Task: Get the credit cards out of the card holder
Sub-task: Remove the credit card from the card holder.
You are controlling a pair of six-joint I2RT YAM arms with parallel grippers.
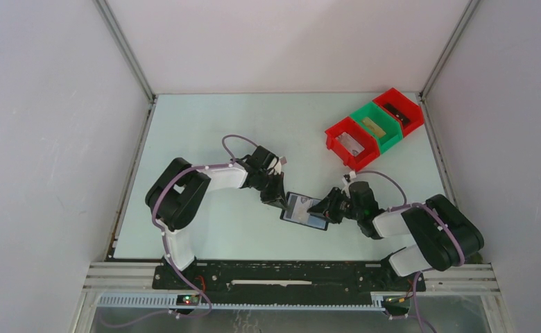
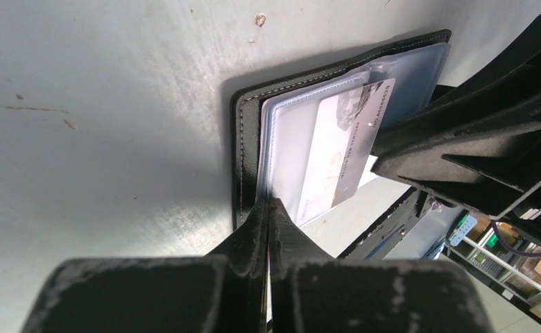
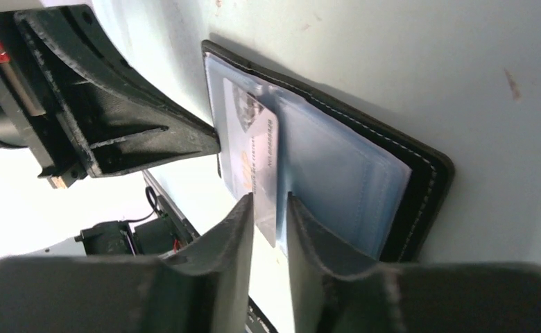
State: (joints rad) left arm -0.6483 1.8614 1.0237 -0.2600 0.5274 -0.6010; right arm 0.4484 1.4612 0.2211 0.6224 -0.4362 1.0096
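Note:
The credit card should be gripped next by its protruding end [image 3: 265,186] with my right gripper, so the rest stays free to slide from the sleeve [image 3: 220,104].
The black card holder [image 1: 304,210] lies open between my two arms, its clear grey-blue sleeves facing up. My left gripper [image 2: 269,202] is shut on the near edge of a clear sleeve, beside the black cover [image 2: 245,146]. One pale credit card [image 2: 344,149] sticks partway out of a sleeve toward the right gripper [image 1: 321,207]. In the right wrist view the jaws of that gripper [image 3: 269,201] stand a little apart, with the end of the card [image 3: 254,159] between them and a narrow gap showing. The holder's stitched cover [image 3: 424,184] rests against the table.
A row of three plastic bins sits at the back right: red [image 1: 351,142], green [image 1: 376,126], red [image 1: 398,110], each with something small inside. White walls enclose the table on three sides. The arms' black base rail [image 1: 288,276] runs along the near edge.

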